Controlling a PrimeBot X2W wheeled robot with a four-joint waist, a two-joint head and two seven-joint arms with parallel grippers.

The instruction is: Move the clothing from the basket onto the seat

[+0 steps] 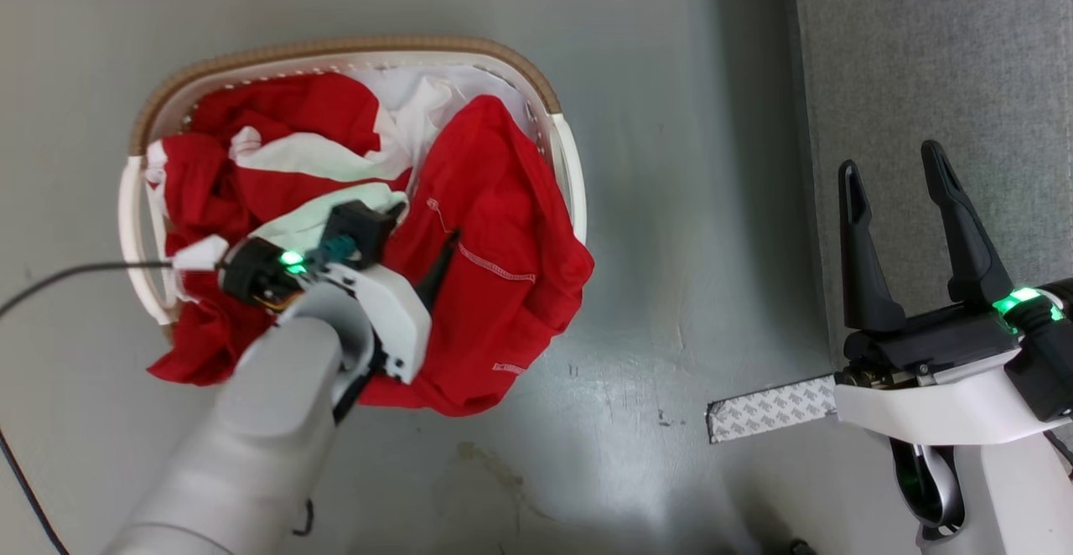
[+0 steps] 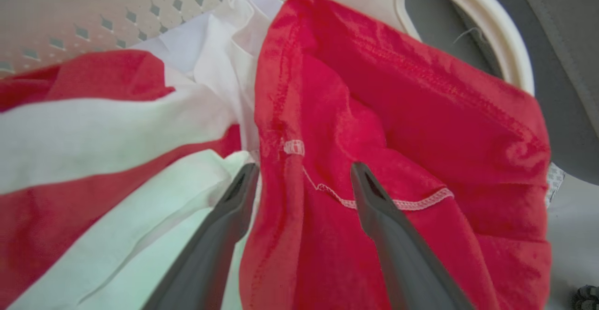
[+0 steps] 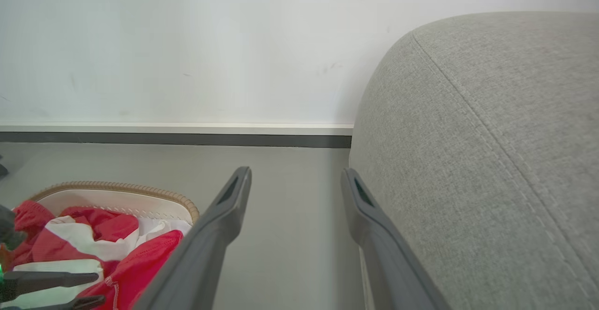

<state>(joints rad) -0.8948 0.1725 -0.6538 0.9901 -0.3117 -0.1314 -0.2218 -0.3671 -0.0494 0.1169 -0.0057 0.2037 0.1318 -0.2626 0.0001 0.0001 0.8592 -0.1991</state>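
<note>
I need to pick up the red clothing with my left gripper next, by its fold with white stitching [image 1: 458, 245]. The rest hangs slack over the basket's rim.
The basket [image 1: 335, 45] stands on the grey floor, heaped with the clothing [image 1: 495, 203], red with white panels; one red piece hangs over its right rim. My left gripper [image 1: 427, 245] is down over the pile, open. In the left wrist view the left gripper [image 2: 304, 167] has its fingers spread above a red fold with white stitching [image 2: 398, 113], with nothing pinched. The basket wall [image 2: 93, 19] lies beyond. My right gripper [image 1: 890, 158] stands open and empty over the edge of the seat [image 1: 939, 52]. In the right wrist view the right gripper [image 3: 295, 173] has the seat [image 3: 491, 136] at its right and the basket [image 3: 117, 187] with clothing [image 3: 93, 235] at lower left.
A patterned strip of tape [image 1: 771, 408] lies on the floor between basket and seat. A black cable [image 1: 75, 270] runs off to the left. A white wall with a dark skirting line [image 3: 173, 139] stands behind the basket.
</note>
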